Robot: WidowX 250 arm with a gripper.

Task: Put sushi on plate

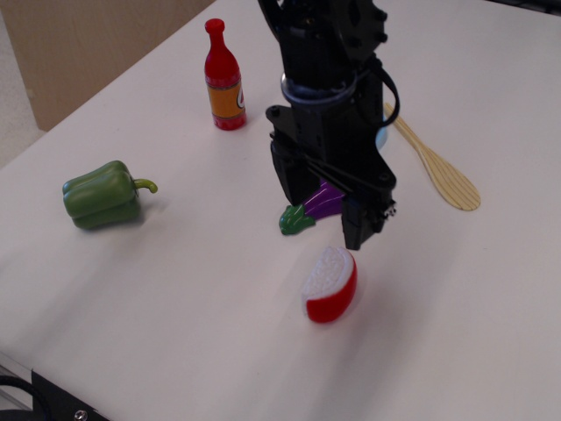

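Note:
The gripper grabs the sushi (330,283) by its white and red sides next, to put it on the light-blue plate (381,138).
The sushi (330,283), a red wedge with a bumpy white top, lies on the white table in the lower middle. My black gripper (324,203) hangs open and empty just above and behind it, with one finger on each side of the purple eggplant (313,208). The arm hides nearly all of the light-blue plate; only a sliver of its rim (383,139) shows at the arm's right side.
A red sauce bottle (224,79) stands at the back left. A green bell pepper (103,195) lies at the left. A wooden spoon (440,167) lies at the right of the arm. The table's front edge runs along the bottom left.

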